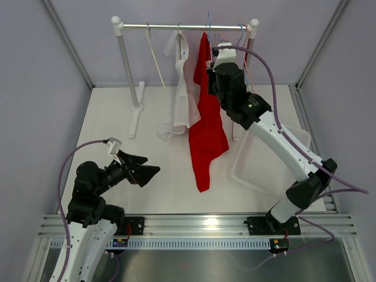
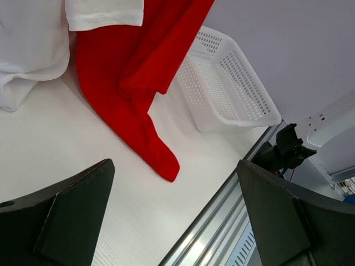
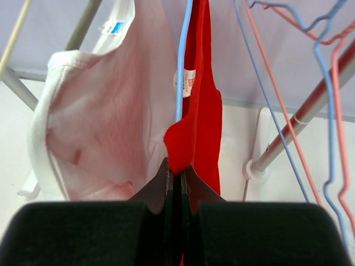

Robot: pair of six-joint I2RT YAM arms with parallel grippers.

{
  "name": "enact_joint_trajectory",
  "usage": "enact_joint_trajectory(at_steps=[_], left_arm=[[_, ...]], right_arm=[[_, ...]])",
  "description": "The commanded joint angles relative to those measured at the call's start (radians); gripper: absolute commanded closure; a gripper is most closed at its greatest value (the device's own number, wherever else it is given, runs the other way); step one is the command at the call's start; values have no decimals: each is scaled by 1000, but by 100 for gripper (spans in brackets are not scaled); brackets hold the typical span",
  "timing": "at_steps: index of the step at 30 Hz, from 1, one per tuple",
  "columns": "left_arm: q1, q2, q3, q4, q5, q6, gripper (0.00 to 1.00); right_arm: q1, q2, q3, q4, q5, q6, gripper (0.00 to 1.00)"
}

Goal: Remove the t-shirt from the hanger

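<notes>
The left gripper grabs the blue hanger (image 3: 183,66) by its wire near the hook (image 3: 188,18) next, which leaves the red t-shirt free to remove.
A red t-shirt (image 1: 207,126) hangs from a blue hanger (image 3: 183,66) on the metal rail (image 1: 188,26), its lower end trailing on the table. My right gripper (image 3: 178,170) is up at the shirt's shoulder, shut on a fold of the red fabric (image 3: 195,127) just below the hanger wire. In the top view the right gripper (image 1: 212,82) sits against the shirt's right edge. My left gripper (image 1: 150,170) is open and empty, well above the table, left of the shirt's tail (image 2: 158,155).
A white t-shirt (image 1: 183,94) hangs left of the red one. Bare blue and pink hangers (image 3: 327,83) hang to the right. A white basket (image 1: 264,167) lies at the right. The rack's post (image 1: 128,70) and foot stand at the back left.
</notes>
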Motion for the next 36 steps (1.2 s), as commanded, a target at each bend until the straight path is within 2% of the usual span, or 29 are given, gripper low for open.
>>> enact_joint_trajectory(at_steps=[1,4,9,13,14,17,18,19,21,22,24,28,36], left_arm=[[5,38,65,31,12,-41,1],[5,95,169,54,44,-84,1],[-1,195,332,106,44,-194,1],[-58,276,370,114,-89,-283,1],[-87,291,375,123,-121,-294,3],[-283,368,400,161,-296,-302,5],[-414,394,412,170,-353,-282,6],[-479,454,447,175,-472,-265,6],[-643,526,488,184,-581,-216,6],[-677,598,525,195,-641,-207,6],[-726,663,547,258,-663,-205,7],[-756,787,576,392,-749,-217,11],[-779,980,639,488,-792,-224,24]], right_arm=[[10,-96,-54,150,14,-5,100],[10,-161,-183,166,-2,33,100],[13,-357,-418,199,-102,138,100],[59,-576,-692,233,-154,219,100],[89,-616,-738,239,-165,233,100],[157,-765,-886,239,-176,293,100],[172,-799,-916,238,-177,306,100],[187,-860,-967,229,-167,334,100],[236,-908,-1002,213,-160,365,100],[252,-943,-1021,195,-151,371,100],[292,-966,-1038,183,-136,382,100],[344,-1005,-1050,158,-111,397,100],[389,-1063,-1065,153,-87,409,100]])
